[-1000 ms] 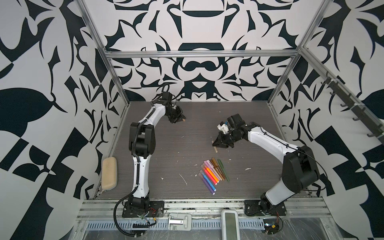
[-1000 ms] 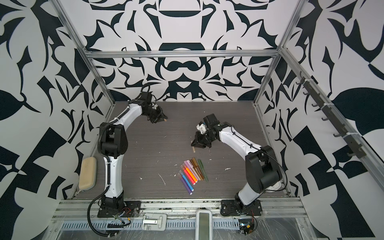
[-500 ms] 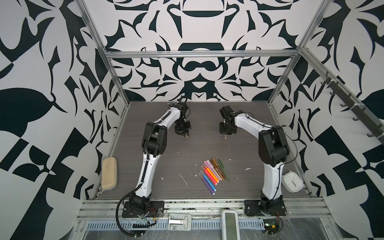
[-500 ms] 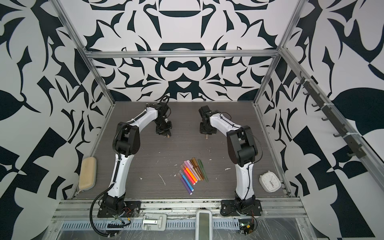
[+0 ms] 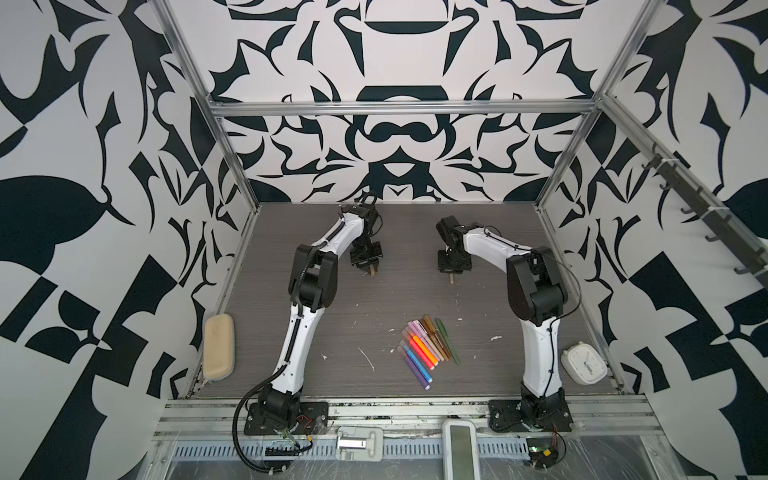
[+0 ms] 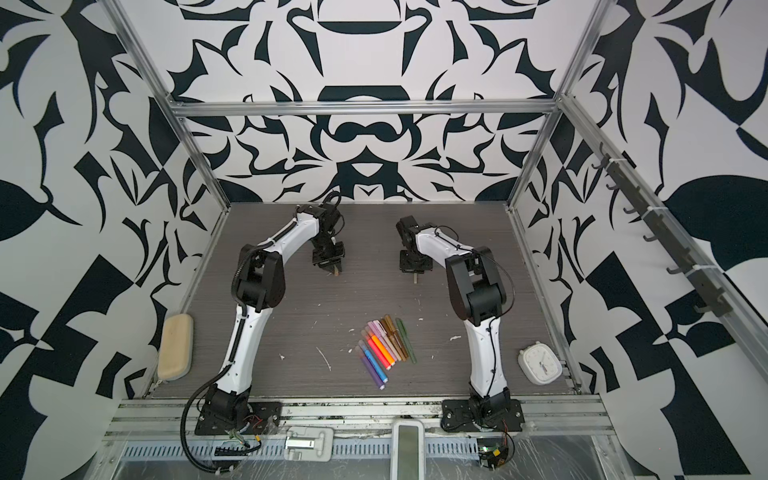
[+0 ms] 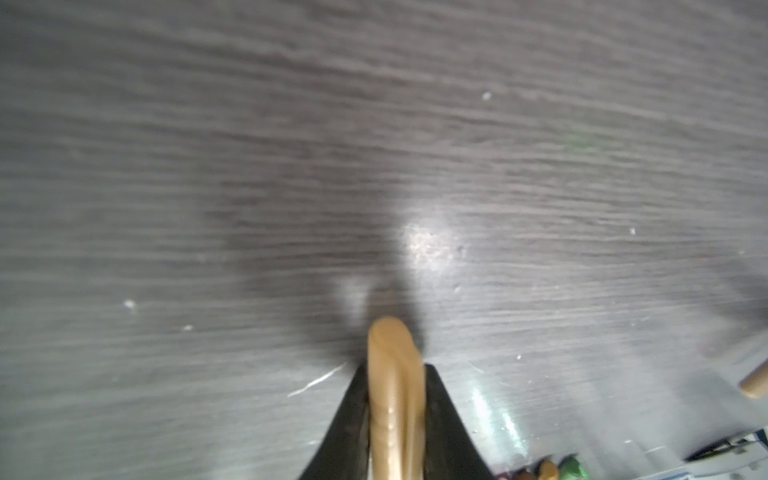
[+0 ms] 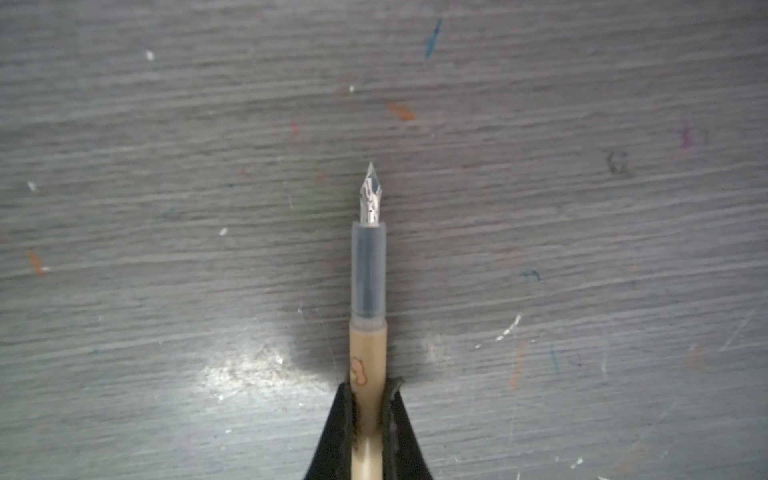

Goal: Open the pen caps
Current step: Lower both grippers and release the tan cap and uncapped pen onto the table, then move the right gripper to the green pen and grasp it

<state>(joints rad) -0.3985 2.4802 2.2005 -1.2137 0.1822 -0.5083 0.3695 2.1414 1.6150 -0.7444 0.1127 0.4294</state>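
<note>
The tan pen past my right gripper's fingers meets its shadow on the tabletop and would lie flat if released, so it is time to open my right gripper now.
My left gripper (image 5: 371,269) (image 6: 333,268) hangs over the back of the table, shut on a tan pen cap (image 7: 395,374) whose rounded end sticks out past the black fingers (image 7: 436,399). My right gripper (image 5: 451,274) (image 6: 414,276) hangs level with it further right, shut on a tan pen body (image 8: 369,345). That pen's clear grip section and bare metal nib (image 8: 370,191) point away from the jaws. The two grippers are well apart. A row of several capped pens (image 5: 424,345) (image 6: 386,345) in olive, brown, pink, orange, blue and purple lies at the table's front middle.
A beige pencil case (image 5: 219,352) lies along the left edge of the table. A white clock (image 5: 583,368) sits at the front right corner. Small white scraps (image 5: 367,358) dot the grey table near the pens.
Over the last second the left gripper came from the back left towards the middle, and the right gripper swung back from just behind the pen row. Since half a second ago both hold almost still.
</note>
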